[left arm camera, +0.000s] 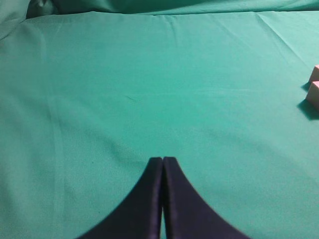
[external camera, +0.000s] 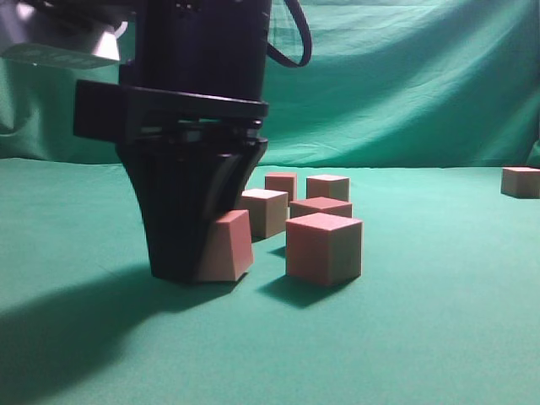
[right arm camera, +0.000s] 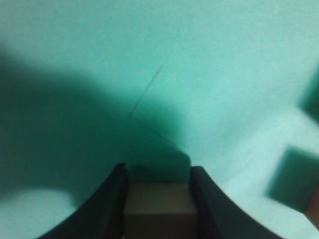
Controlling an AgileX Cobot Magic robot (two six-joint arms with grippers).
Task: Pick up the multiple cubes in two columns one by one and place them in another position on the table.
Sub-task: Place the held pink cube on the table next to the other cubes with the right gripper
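The held cube's lower edge [external camera: 226, 279] is at the green cloth, so it is now time for my right gripper to release the cube.
My right gripper [external camera: 198, 261] reaches low over the teal table [external camera: 439, 337] in the exterior view, shut on a tilted pink-tan cube [external camera: 226, 246] whose bottom edge is at the cloth. The right wrist view shows that cube [right arm camera: 159, 204] squeezed between the black fingers [right arm camera: 114, 199] of the right gripper [right arm camera: 158, 172]. Several more cubes stand just to the right: a near one [external camera: 324, 247], then others [external camera: 265, 211] [external camera: 321, 207] [external camera: 281, 183] [external camera: 328, 186] behind it. My left gripper [left arm camera: 162, 159] hangs shut over bare cloth, with nothing in it.
A lone cube [external camera: 521, 181] sits far right near the wrinkled green backdrop [external camera: 405, 76]. Two cube corners [left arm camera: 314, 92] poke in at the right edge of the left wrist view. A blurred dark shape [right arm camera: 294, 179] lies right of the held cube.
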